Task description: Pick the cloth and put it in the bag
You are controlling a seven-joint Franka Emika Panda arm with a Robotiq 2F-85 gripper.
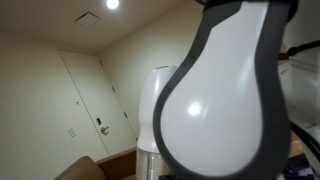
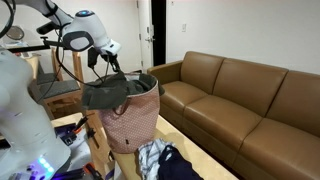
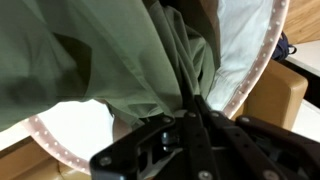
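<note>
My gripper keeps hold of the cloth until its folds settle in the bag, as the fingers now hold its bunched fold just above the bag's dotted rim point(image 3: 262, 58).
A grey-green cloth point(image 2: 112, 93) hangs from my gripper point(image 2: 116, 72) over the open mouth of a pink patterned bag point(image 2: 130, 122). Its lower part drapes across the bag's rim. In the wrist view the cloth point(image 3: 110, 55) fills the frame in folds, and my gripper point(image 3: 190, 108) is shut on a bunched fold of it. The bag's pale lining and dotted rim point(image 3: 262, 58) show around the cloth.
A brown leather sofa point(image 2: 240, 100) stands to the right of the bag. A pile of dark and white clothes point(image 2: 165, 162) lies on the table by the bag. The brown sofa is behind it. In one outside view, the robot's white body point(image 1: 230, 95) blocks the view to the right of a door.
</note>
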